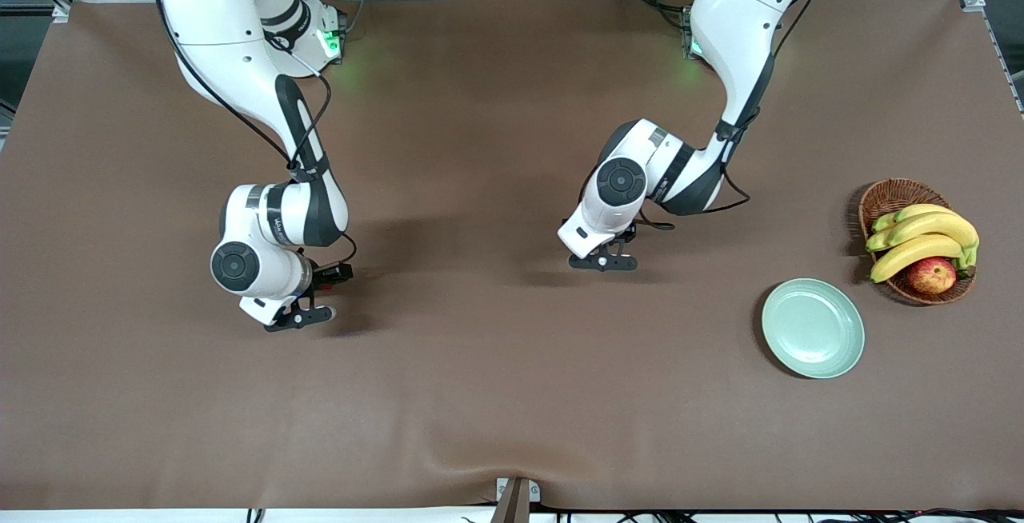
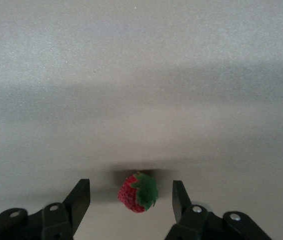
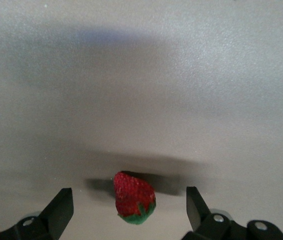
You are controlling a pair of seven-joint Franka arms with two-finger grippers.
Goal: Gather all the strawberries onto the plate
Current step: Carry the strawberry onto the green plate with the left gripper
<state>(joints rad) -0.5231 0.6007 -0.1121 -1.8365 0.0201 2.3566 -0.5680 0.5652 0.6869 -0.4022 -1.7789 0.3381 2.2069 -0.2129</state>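
The robot's right gripper should close, as both of its fingers are beside the strawberry in the right wrist view. Closing now would hold the strawberry point(image 3: 134, 196).
In the left wrist view a strawberry point(image 2: 137, 192) lies on the brown table between the open fingers of my left gripper point(image 2: 130, 187), untouched by either finger. In the right wrist view another strawberry point(image 3: 134, 198) lies between the open fingers of my right gripper point(image 3: 129, 195), also apart from them. In the front view my left gripper point(image 1: 604, 261) is low over the table's middle and my right gripper point(image 1: 300, 317) is low toward the right arm's end; both berries are hidden under the hands there. A third strawberry is out of view. The mint-green plate point(image 1: 813, 328) is empty.
A wicker basket point(image 1: 886, 195) with bananas point(image 1: 920, 235) and a red-yellow apple point(image 1: 932, 273) stands beside the plate, farther from the front camera, at the right arm's end of the table.
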